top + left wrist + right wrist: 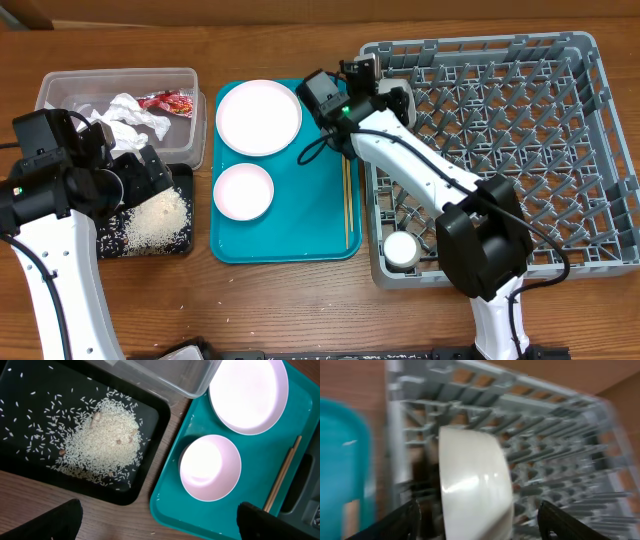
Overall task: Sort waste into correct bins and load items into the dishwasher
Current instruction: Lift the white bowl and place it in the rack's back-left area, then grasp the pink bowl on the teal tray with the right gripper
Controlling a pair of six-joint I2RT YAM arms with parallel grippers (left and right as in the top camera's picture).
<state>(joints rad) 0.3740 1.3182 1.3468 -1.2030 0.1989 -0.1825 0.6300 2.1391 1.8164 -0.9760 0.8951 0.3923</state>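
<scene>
I will next grab the second bowl's rim with my right gripper on the side facing the chopsticks, to stand the bowl on edge among the rack's wires.
My right gripper (481,522) is open at the far-left corner of the grey dish rack (520,120). A pale bowl (472,485) stands on edge among the pegs between its fingers, with a gap on each side. A small white cup (402,250) sits in the rack's front-left corner. The round plate (258,117), a second bowl (243,191) and the chopsticks (347,205) lie on the teal tray (300,235). My left gripper (165,527) is open and empty over the black tray (20,455). Rice (102,442) is heaped in the black tray.
The clear tub (60,85) at the back left holds crumpled napkins (130,115) and the red wrapper (168,102). A few stray rice grains lie on the teal tray's rim. The right arm stretches across the rack's left side.
</scene>
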